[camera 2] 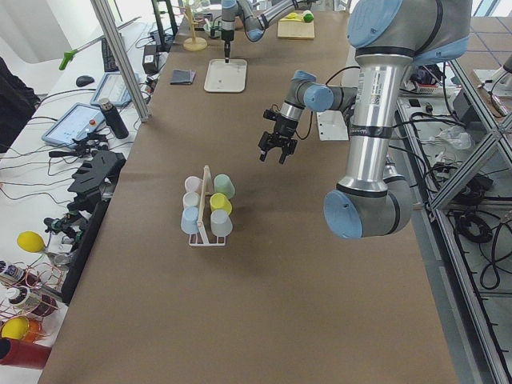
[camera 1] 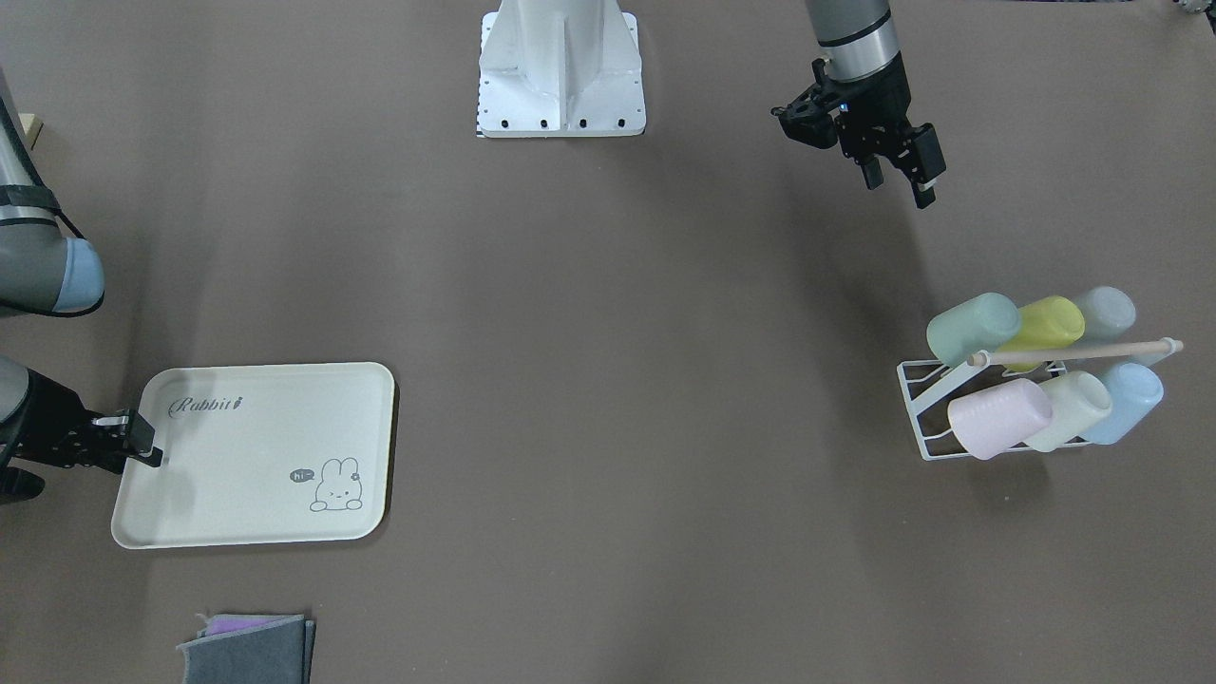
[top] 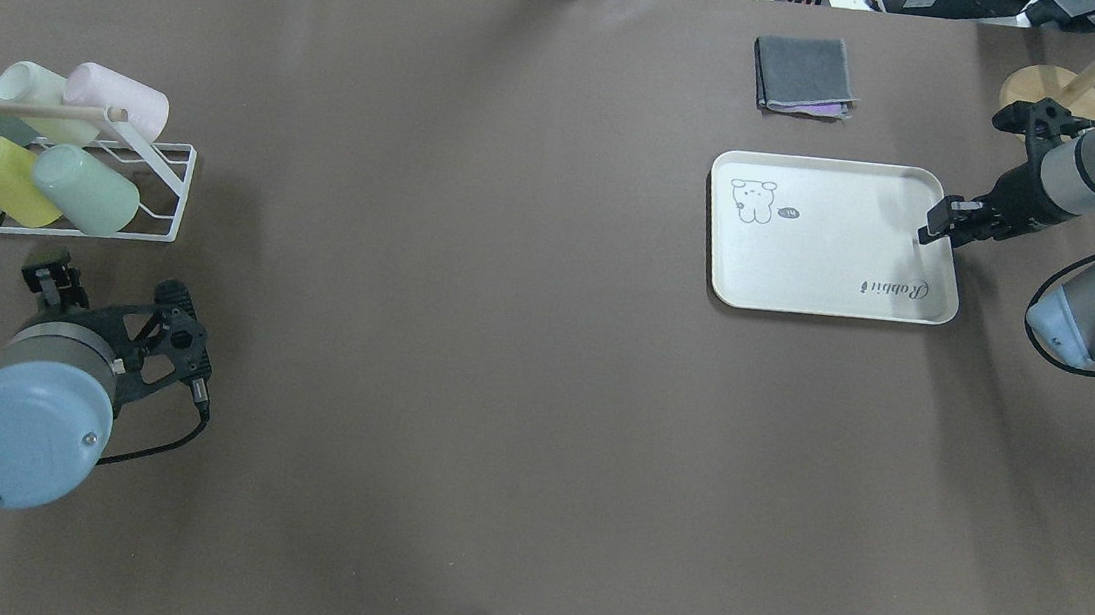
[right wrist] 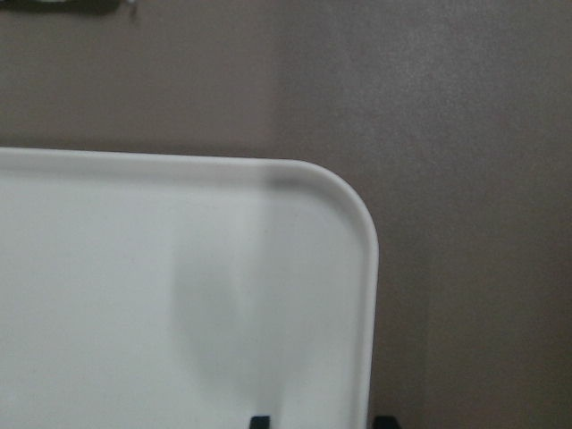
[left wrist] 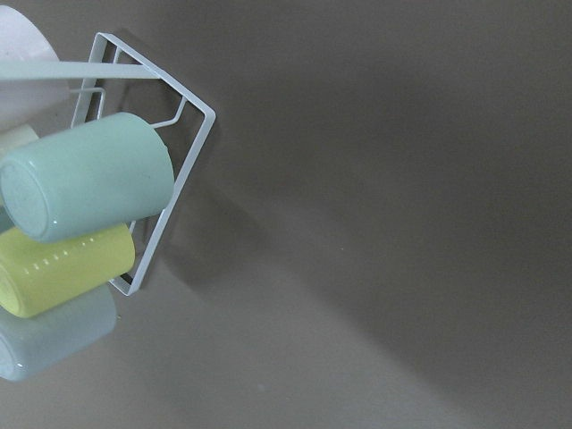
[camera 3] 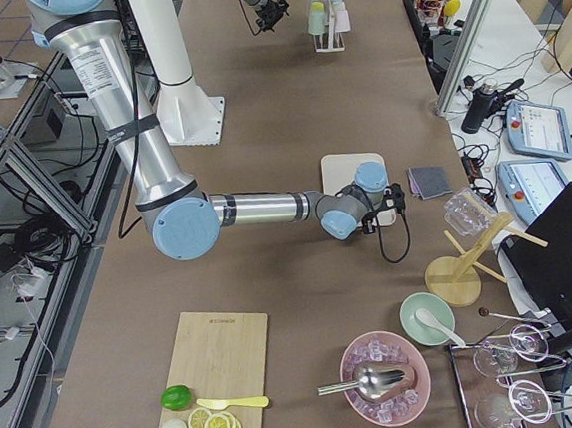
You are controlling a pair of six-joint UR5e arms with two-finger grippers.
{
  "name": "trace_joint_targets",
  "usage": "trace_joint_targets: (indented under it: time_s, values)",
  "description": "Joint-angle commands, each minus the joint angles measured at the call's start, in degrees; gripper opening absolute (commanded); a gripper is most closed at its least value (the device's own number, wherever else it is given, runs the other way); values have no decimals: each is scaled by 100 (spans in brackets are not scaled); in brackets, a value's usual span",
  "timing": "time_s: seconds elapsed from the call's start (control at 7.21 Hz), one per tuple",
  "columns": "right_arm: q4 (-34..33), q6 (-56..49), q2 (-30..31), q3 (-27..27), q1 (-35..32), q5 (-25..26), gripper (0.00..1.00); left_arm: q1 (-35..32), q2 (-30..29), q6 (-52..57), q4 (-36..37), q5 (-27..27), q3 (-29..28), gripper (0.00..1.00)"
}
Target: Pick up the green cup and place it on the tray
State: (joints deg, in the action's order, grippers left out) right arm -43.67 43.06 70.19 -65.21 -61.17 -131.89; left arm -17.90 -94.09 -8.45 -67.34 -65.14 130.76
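The robot's right gripper should next bring the tray within reach for the green cup (camera 1: 971,328), so it should grab the tray by its short rim (camera 1: 125,477) beside the "Rabbit" script.
The green cup (camera 1: 971,328) lies on its side on the upper tier of a white wire rack (camera 1: 917,399), next to a yellow-green cup (camera 1: 1050,323). It also shows in the overhead view (top: 87,190) and the left wrist view (left wrist: 85,176). My left gripper (camera 1: 898,188) is open and empty, hanging above the table on the robot's side of the rack. The cream tray (camera 1: 256,456) with its "Rabbit" script lies flat and bare. My right gripper (camera 1: 152,454) is low at the tray's short edge, open, its fingertips (right wrist: 259,420) either side of the rim (right wrist: 368,357).
The rack also holds pink (camera 1: 997,418), cream (camera 1: 1073,408), blue (camera 1: 1126,399) and pale grey (camera 1: 1107,312) cups under a wooden rod. A folded grey cloth (camera 1: 247,651) lies beyond the tray. The robot's white base (camera 1: 560,71) stands mid-table. A wooden stand (top: 1056,90) is by the right arm.
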Motion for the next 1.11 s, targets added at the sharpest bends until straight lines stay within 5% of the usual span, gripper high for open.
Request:
trace_joint_targets:
  time_s: [0.0,0.42,0.55,0.69,0.97]
  values:
    - [-1,-8,21,0,0,-21,19,583,461,1725,-718,1672,-216,97]
    - [-1,-8,30,0,0,-21,18,823,717,3019,-291,2503,-331,97]
    - [-1,-8,30,0,0,-21,15,823,700,3729,8,3315,-488,97]
    - [-1,-8,39,0,0,-21,0,823,647,4320,54,3793,-655,97]
    - [-167,-8,-40,-53,0,-283,0,814,568,4378,255,3815,-1076,97]
